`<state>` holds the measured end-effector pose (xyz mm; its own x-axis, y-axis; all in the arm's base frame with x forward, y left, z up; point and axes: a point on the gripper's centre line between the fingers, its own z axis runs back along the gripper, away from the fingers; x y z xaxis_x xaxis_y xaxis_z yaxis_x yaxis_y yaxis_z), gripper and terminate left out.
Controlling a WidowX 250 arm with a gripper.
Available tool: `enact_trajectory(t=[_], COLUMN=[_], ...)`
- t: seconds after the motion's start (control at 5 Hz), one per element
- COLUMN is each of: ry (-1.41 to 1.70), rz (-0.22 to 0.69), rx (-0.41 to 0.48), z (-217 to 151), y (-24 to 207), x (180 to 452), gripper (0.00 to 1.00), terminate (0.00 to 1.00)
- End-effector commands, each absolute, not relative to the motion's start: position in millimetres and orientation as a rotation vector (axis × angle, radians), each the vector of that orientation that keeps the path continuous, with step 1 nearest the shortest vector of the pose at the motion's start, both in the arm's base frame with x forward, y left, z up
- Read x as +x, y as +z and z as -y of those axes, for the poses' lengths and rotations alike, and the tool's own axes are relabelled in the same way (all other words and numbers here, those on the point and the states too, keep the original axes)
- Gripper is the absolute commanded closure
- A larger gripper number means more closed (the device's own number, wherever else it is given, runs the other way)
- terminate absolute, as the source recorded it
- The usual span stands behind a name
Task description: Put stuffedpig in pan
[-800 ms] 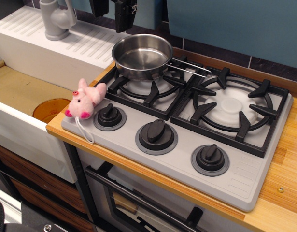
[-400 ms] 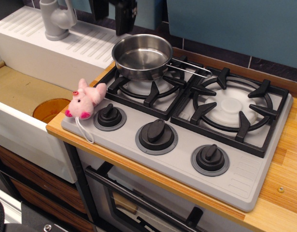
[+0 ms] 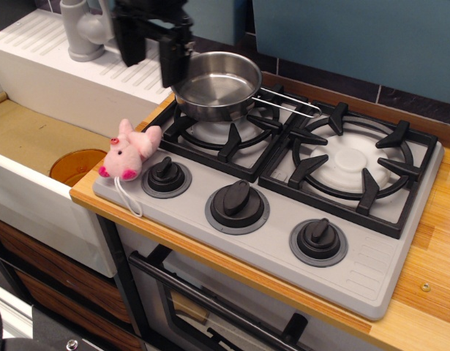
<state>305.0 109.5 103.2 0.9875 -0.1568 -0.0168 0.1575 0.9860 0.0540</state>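
Note:
I should grab the stuffedpig with my gripper by its pale-pink body (image 3: pixel 143 142) next. Then it can go in the pan (image 3: pixel 216 84).
The stuffedpig (image 3: pixel 129 152) is a small pale-pink plush with brighter pink ears and feet. It lies on the front left corner of the grey stove top, its white string loop trailing toward the counter edge. The pan (image 3: pixel 216 84) is a shiny steel saucepan on the back left burner, its wire handle pointing right. My gripper (image 3: pixel 149 60) hangs open and empty at the back left, just left of the pan and well above and behind the pig. Its two black fingers (image 3: pixel 170 62) point down.
Three black knobs (image 3: pixel 238 202) line the stove front. The right burner grate (image 3: pixel 350 162) is bare. A white sink (image 3: pixel 34 139) with an orange dish in it and a grey faucet (image 3: pixel 84 29) lies to the left. A wooden counter (image 3: pixel 429 285) borders the stove.
My gripper has moved left and down, from above the pan's back rim to the pan's left side. The pig and pan have not moved.

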Motion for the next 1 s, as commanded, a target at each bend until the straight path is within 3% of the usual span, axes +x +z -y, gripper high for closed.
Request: enact_trajectory(t=[0.0, 0.8], ry=[-0.118, -0.099], rz=[0.101, 0.171], rx=[0.112, 0.142], z=[-105.5, -105.8], y=[102.4, 63.9], x=[274.8, 253.3], gripper=[0.0, 0.0], terminate=[0.0, 0.0])
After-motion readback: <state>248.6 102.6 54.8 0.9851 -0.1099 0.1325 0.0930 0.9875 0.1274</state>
